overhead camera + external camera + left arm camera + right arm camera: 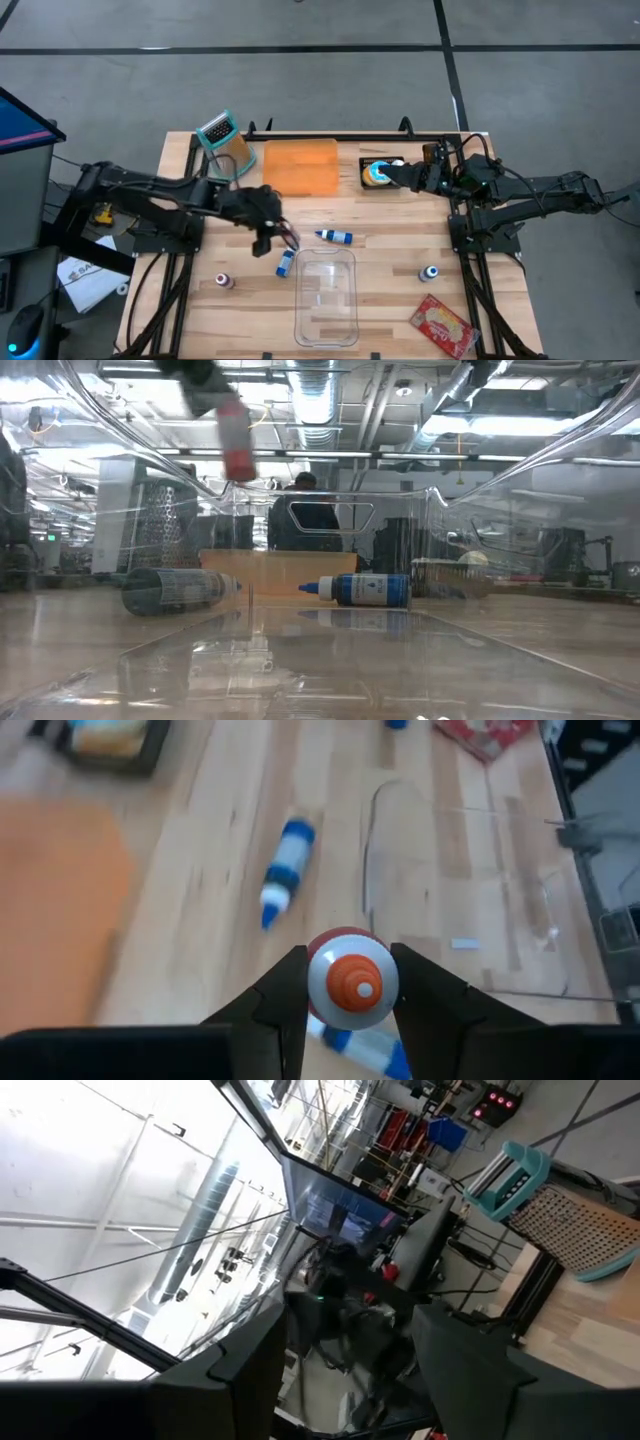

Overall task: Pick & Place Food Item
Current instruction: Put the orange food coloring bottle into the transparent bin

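Observation:
In the left wrist view the capped bottle (352, 982) hangs high beside the clear container, short of the container's rim, so it's too early for my left gripper to let go of it. My left gripper should first move about 9 cm across, over the container, and lower about 7 cm.
My left gripper (274, 238) hangs over the table's middle, shut on a small bottle (350, 988) with an orange cap, white shoulder and red body, which also shows in the low view (238, 445). Under it lie two blue-and-white bottles (335, 236) (286, 262) on their sides, just beyond the far end of a clear container (325, 295). My right gripper (345, 1380) is raised at the far right, open, with nothing between its fingers, above a black tray (372, 160) that holds a blue-and-white item (378, 174). My left gripper pinches the bottle between its two fingers at the white shoulder (322, 982) just below the cap. The fingers slant down from the table's left. The bottle is lifted clear, cap end toward the wrist and red body (240, 460) hanging below the fingers, slightly tilted.
An orange bin (300, 165) and a teal-topped grater (222, 140) sit at the far side. Two small bottles stand upright at near left (224, 281) and near right (430, 272). A red packet (443, 325) lies at the near right corner.

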Available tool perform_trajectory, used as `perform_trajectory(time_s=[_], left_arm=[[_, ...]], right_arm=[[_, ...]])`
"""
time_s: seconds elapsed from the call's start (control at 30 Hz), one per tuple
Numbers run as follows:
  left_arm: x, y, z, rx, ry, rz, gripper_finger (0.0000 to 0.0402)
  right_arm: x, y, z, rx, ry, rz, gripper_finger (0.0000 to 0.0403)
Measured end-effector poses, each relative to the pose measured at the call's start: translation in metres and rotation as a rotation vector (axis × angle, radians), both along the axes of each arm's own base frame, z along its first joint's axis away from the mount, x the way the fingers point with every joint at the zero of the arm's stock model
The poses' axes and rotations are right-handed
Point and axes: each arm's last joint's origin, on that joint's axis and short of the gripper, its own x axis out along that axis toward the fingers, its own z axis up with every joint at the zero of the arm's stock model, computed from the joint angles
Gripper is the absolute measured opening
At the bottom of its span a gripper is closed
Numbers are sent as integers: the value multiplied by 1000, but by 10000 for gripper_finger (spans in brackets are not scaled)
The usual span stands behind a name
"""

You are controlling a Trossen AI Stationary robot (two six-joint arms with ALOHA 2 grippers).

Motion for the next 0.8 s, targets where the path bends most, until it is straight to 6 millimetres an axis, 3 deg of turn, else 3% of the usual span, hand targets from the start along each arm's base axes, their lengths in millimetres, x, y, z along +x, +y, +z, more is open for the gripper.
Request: perform_trajectory(time_s=[0.13,0.23,0.4,0.8], left_arm=[[30,-12,18,93,-15,-131,111],[49,-24,19,107,8,-258,111],[63,-43,-1,165,116,-389,111],[87,-69,-44,207,178,-431,111]], right_arm=[[0,0,0,6,0,1,209],[0,0,0,4,1,1,209],[1,0,-1,1,6,2,209],[1,0,-4,0,40,2,209]])
